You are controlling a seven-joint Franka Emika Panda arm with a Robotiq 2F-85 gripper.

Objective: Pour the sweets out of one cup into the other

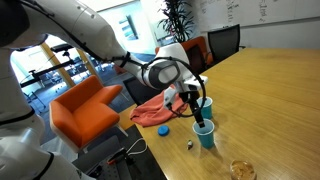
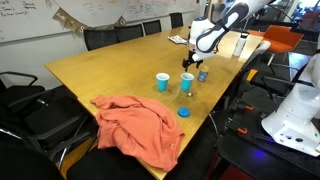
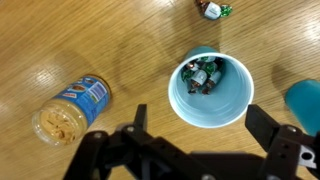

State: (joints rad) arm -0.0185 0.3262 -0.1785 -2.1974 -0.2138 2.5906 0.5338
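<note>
My gripper grabs the sweets-filled cup's rim on the side away from the second cup next, so the rim on the opposite side stays free to pour.
A light blue cup (image 3: pixel 210 95) holds several wrapped sweets (image 3: pixel 203 73). It stands directly below my gripper (image 3: pixel 200 125) in the wrist view. The gripper is open, with one finger on each side of the cup and above its rim, touching nothing. A second blue cup (image 3: pixel 305 102) shows at the right edge. Both exterior views show the two cups: one under the gripper (image 1: pixel 205 134) (image 2: pixel 187 82) and one beside it (image 1: pixel 207 103) (image 2: pixel 162 81). The gripper (image 1: pixel 197 110) (image 2: pixel 189 66) hangs just over the first. One loose sweet lies on the wooden table (image 3: pixel 120 50).
A peanut butter jar (image 3: pixel 70 108) (image 1: pixel 242 170) lies near the cups. A blue lid (image 1: pixel 163 128) (image 2: pixel 184 112) and a crumpled red cloth (image 1: pixel 152 110) (image 2: pixel 135 125) lie near the table edge. Chairs, including an orange chair (image 1: pixel 85 110), stand around the table.
</note>
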